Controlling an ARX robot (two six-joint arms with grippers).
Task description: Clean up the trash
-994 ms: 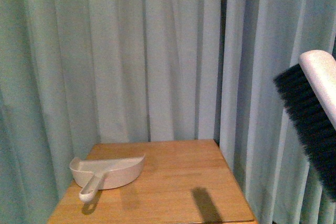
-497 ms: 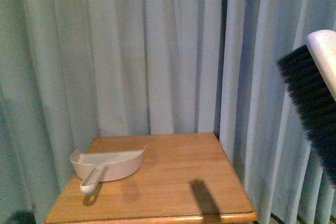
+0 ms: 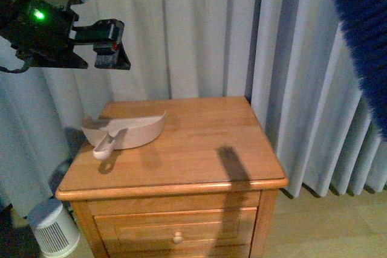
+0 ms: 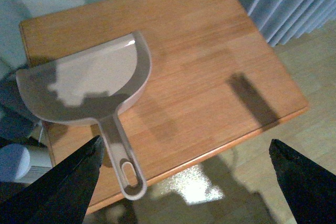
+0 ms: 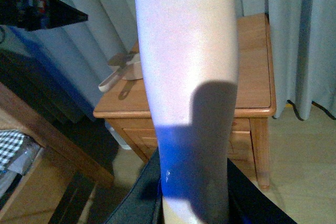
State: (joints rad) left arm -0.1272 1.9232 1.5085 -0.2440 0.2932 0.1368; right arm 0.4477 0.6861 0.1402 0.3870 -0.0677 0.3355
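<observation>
My left gripper reaches the dustpan and grabs it by its handle (image 3: 106, 145) next, which leaves the dustpan's wide pan (image 3: 134, 131) free to collect trash.
No trash shows in any view. A pale pink dustpan (image 3: 130, 130) lies on the left of the wooden nightstand top (image 3: 199, 155), handle toward the front edge. My left gripper (image 3: 115, 45) hovers open high above the dustpan with nothing between its fingers. In the left wrist view the dustpan (image 4: 89, 82) lies below the open left gripper (image 4: 184, 182). My right gripper (image 5: 191, 203) is shut on the brush (image 5: 184, 66), whose pale back fills the right wrist view. The brush's dark bristles (image 3: 363, 46) hang at the upper right, off to the side of the nightstand.
Pale curtains (image 3: 199, 34) hang behind and to the right of the nightstand. A white ribbed cylinder (image 3: 54, 228) stands on the floor at its left. A drawer with a knob (image 3: 177, 238) faces me. A low wooden piece with checked cloth (image 5: 10, 145) is at the left in the right wrist view.
The front view now takes in the nightstand's front and the floor. My left gripper has come into view at the upper left. The brush sits higher in the frame.
</observation>
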